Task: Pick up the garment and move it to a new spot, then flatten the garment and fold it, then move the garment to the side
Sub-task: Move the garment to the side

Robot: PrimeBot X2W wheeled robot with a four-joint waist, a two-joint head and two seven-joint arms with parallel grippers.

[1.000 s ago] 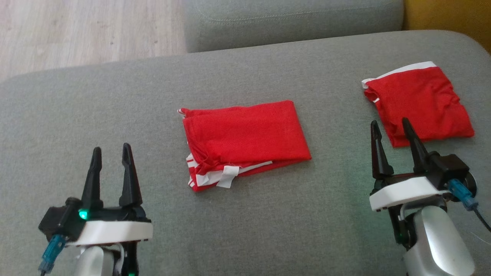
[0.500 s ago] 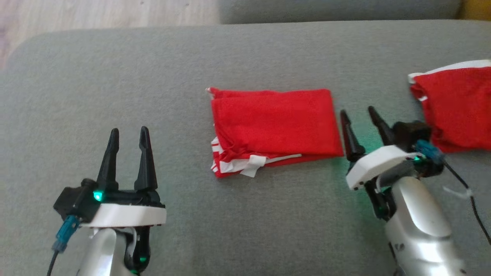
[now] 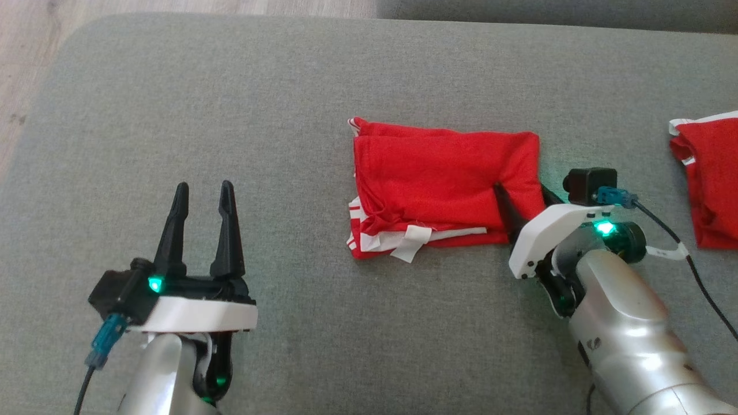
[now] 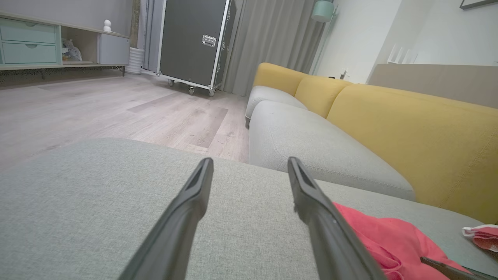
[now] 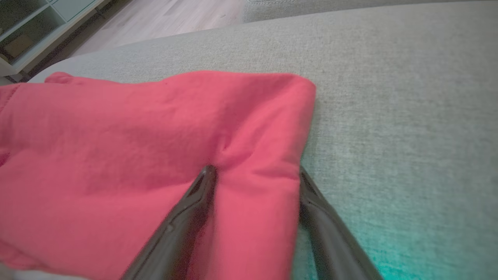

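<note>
My right gripper is about to grab the red garment by its short folded edge [image 3: 534, 166], and it will then move the garment aside.
The garment [image 3: 438, 178] is red with white trim and lies folded into a rectangle in the middle of the grey sofa cushion [image 3: 300, 80]. My right gripper [image 3: 522, 193] is at its right edge, open. One finger presses on top of the cloth and the other sits just outside the fold. In the right wrist view the garment's edge [image 5: 256, 128] bulges up between the two fingers of the right gripper [image 5: 255, 171]. My left gripper [image 3: 204, 187] hovers open and empty well to the left of the garment. The left wrist view shows the left gripper [image 4: 250, 161] over bare cushion, the garment [image 4: 385, 237] at its lower right.
A second folded red garment [image 3: 709, 173] lies at the cushion's right edge, also a corner of this second garment [image 4: 480, 235] in the left wrist view. Wooden floor [image 3: 23, 69] lies beyond the cushion's left end. A yellow sofa back [image 4: 408, 128] rises behind.
The camera has shifted. My right gripper has left the second garment's side and moved left onto the middle garment's right edge, puckering the cloth there. The left gripper has kept its pose.
</note>
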